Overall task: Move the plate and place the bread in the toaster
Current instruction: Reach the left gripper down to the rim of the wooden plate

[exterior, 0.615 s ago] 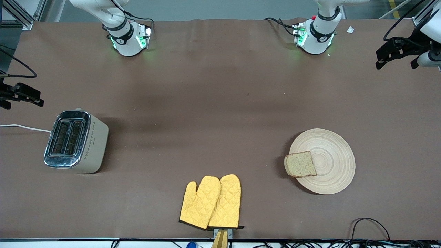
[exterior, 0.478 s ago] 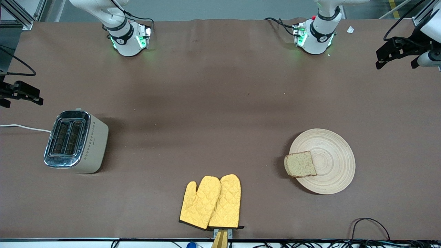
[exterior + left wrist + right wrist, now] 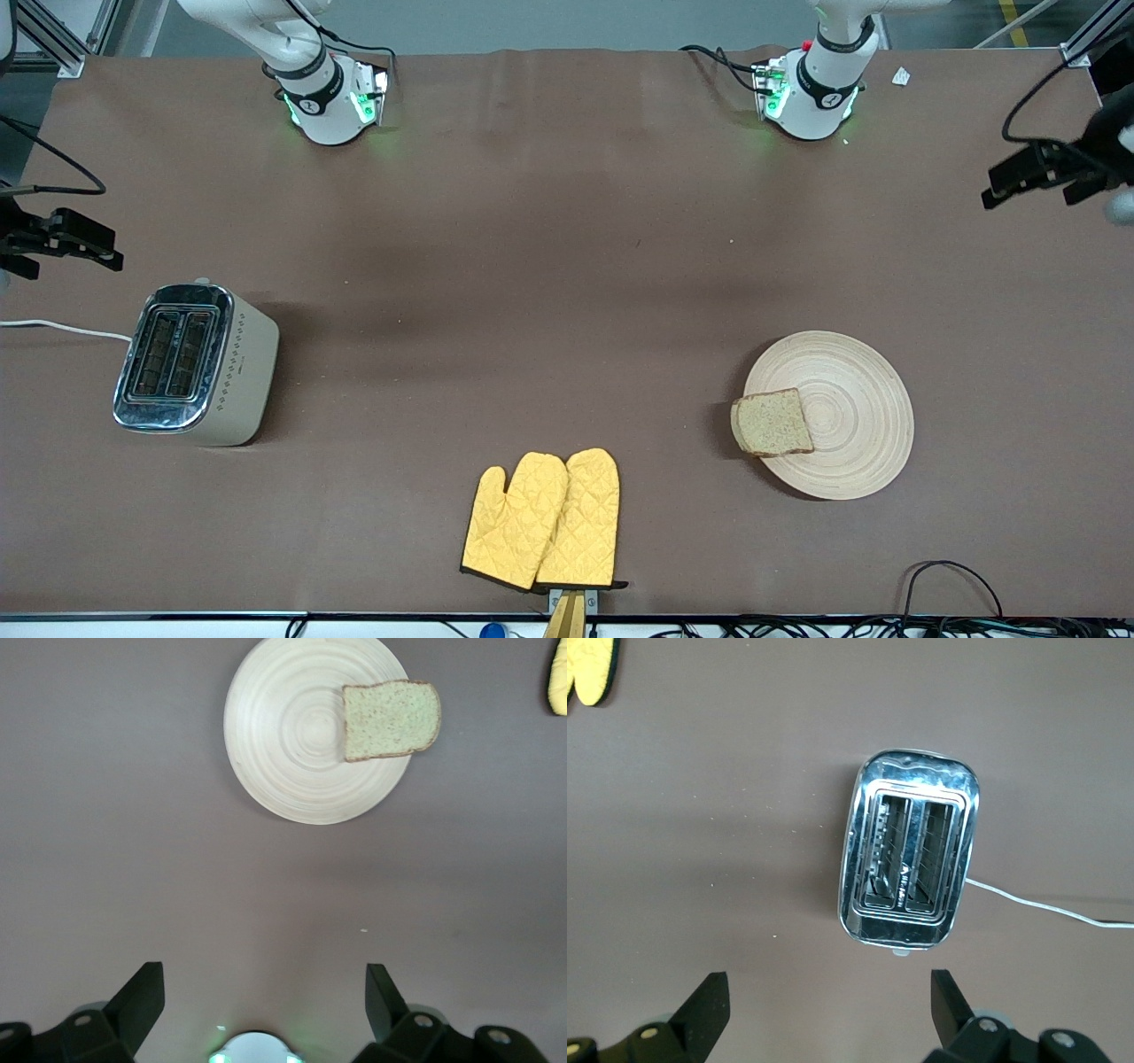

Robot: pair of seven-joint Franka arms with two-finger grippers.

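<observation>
The bread needs to move closer to the toaster (image 3: 190,363), so next my left gripper will grab the pale wooden plate (image 3: 855,416) by its uncovered rim opposite the bread.
The pale wooden plate (image 3: 855,416) lies on the brown table toward the left arm's end. The bread slice (image 3: 772,423) rests on the plate's rim and overhangs it on the side toward the toaster. The cream toaster (image 3: 190,363) stands at the right arm's end, both slots empty. My left gripper (image 3: 1019,177) hangs open and empty over bare table at its end; its wrist view shows the plate (image 3: 292,753) and bread (image 3: 390,719) well ahead of the gripper (image 3: 264,992). My right gripper (image 3: 84,244) hangs open and empty over the table beside the toaster (image 3: 911,859), apart from it (image 3: 828,997).
Two yellow oven mitts (image 3: 542,518) lie side by side near the table's front edge, between toaster and plate. The toaster's white cord (image 3: 62,328) runs off the table's end. Black cables (image 3: 952,576) lie at the front edge below the plate.
My left gripper has shifted a little toward its end of the table and lower in the front view. My right gripper has edged slightly inward. Plate, bread and toaster have not moved.
</observation>
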